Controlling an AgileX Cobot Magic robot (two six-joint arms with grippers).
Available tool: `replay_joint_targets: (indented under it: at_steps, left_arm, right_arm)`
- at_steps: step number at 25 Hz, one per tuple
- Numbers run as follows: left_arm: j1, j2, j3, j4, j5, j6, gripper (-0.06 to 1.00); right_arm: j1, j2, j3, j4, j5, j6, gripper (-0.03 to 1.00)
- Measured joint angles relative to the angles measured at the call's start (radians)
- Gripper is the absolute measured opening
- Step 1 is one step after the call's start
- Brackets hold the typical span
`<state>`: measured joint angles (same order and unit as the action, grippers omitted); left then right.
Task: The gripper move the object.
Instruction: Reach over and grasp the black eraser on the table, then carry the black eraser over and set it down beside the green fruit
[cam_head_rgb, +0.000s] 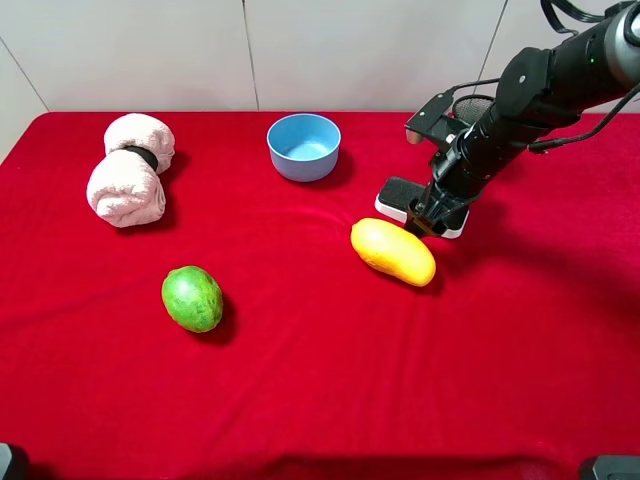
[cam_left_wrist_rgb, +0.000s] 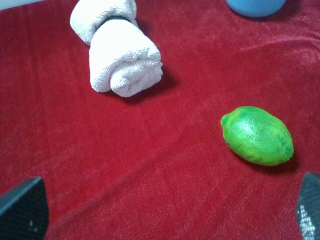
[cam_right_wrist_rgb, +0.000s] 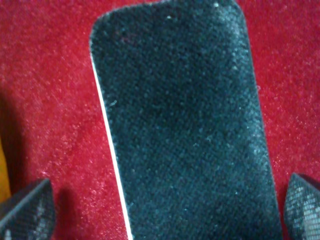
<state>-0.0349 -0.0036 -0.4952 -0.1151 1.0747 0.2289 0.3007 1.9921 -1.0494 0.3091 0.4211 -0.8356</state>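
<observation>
The robot's right gripper should close on the eraser now, as its fingers are low beside the eraser's long sides.
The board eraser (cam_head_rgb: 400, 192), black felt on a white base, lies flat on the red cloth right of centre, just behind the yellow mango (cam_head_rgb: 393, 251). My right gripper (cam_head_rgb: 432, 218) is low over the eraser's near end. In the right wrist view the felt top (cam_right_wrist_rgb: 185, 125) fills the frame, and the gripper (cam_right_wrist_rgb: 165, 210) is open with one fingertip (cam_right_wrist_rgb: 27, 210) on each side of the eraser, not closed on it. My left gripper (cam_left_wrist_rgb: 165, 210) is open and empty above the cloth, near the green fruit (cam_left_wrist_rgb: 257, 135).
The green fruit (cam_head_rgb: 192, 298) lies front left. A rolled pink towel (cam_head_rgb: 130, 170) is at the back left and a blue bowl (cam_head_rgb: 304, 146) at the back centre. A dark mesh object (cam_head_rgb: 470, 105) sits behind the right arm. The mango's edge (cam_right_wrist_rgb: 3, 170) shows beside one right finger.
</observation>
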Motion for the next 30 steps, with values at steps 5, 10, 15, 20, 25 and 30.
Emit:
replay_joint_targets:
  at_steps: [5, 10, 15, 20, 25, 30]
  left_arm:
    - [0.000, 0.000, 0.000, 0.000, 0.000, 0.000, 0.98]
    - [0.000, 0.000, 0.000, 0.000, 0.000, 0.000, 0.98]
    - [0.000, 0.000, 0.000, 0.000, 0.000, 0.000, 0.98]
    - [0.000, 0.000, 0.000, 0.000, 0.000, 0.000, 0.98]
    - [0.000, 0.000, 0.000, 0.000, 0.000, 0.000, 0.98]
    - [0.000, 0.000, 0.000, 0.000, 0.000, 0.000, 0.98]
  right_arm:
    - [0.000, 0.000, 0.000, -0.002, -0.005, 0.000, 0.48]
    - [0.000, 0.000, 0.000, -0.002, -0.010, 0.000, 0.45]
    - [0.000, 0.000, 0.000, -0.002, -0.010, 0.000, 0.45]
    - [0.000, -0.002, 0.000, -0.002, -0.010, 0.001, 0.45]
    - [0.000, -0.029, 0.000, -0.002, 0.006, 0.011, 0.45]
    - [0.000, -0.081, 0.000, -0.002, 0.012, 0.039, 0.45]
